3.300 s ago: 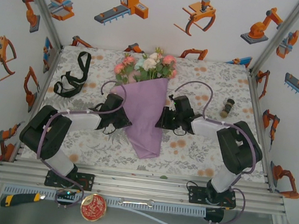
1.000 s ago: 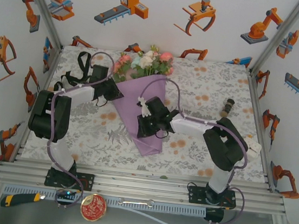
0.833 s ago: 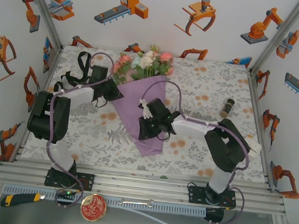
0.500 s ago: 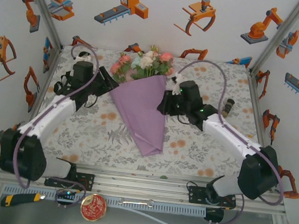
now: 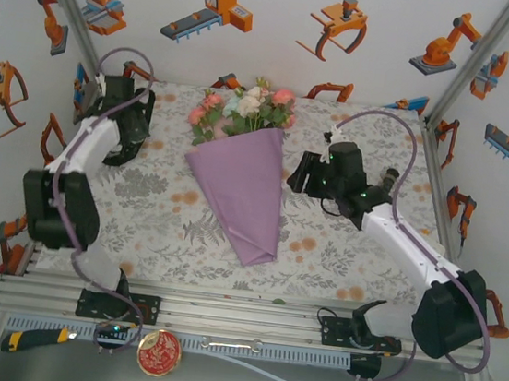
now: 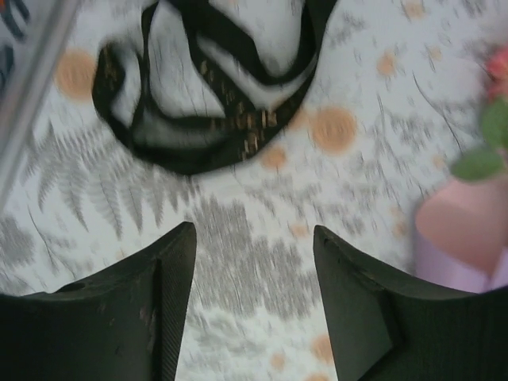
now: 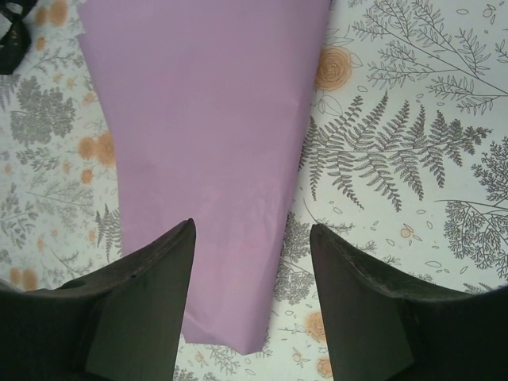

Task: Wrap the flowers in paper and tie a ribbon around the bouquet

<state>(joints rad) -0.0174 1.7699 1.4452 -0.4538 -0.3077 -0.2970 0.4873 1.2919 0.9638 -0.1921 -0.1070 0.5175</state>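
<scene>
I need to grab one piece of the loosely looped black ribbon (image 5: 132,152) with my left gripper next, and leave the rest free to tie around the bouquet (image 5: 242,175).
The bouquet (image 5: 242,175) lies on the tablecloth, its lilac-purple paper (image 5: 245,189) forming a cone with the tip toward me. The pink, white and pale blue flowers (image 5: 246,108) stick out at the far end. My right gripper (image 5: 297,173) hovers just right of the cone, open and empty; in its wrist view the paper (image 7: 206,135) lies flat below the fingers (image 7: 151,302). My left gripper (image 5: 123,142) is at the far left, open and empty. The black ribbon (image 6: 206,119) lies in loose loops ahead of its fingertips (image 6: 175,270), untouched.
A small dark cylinder (image 5: 388,181) lies at the right, near the right arm. Metal frame posts (image 5: 440,195) border the cloth on both sides. A utility knife (image 5: 32,338) and a round red tin (image 5: 159,353) sit past the front rail.
Both grippers have left the cone and opened. The left arm swung out to the far left over the ribbon; the right arm moved up and to the right of the cone.
</scene>
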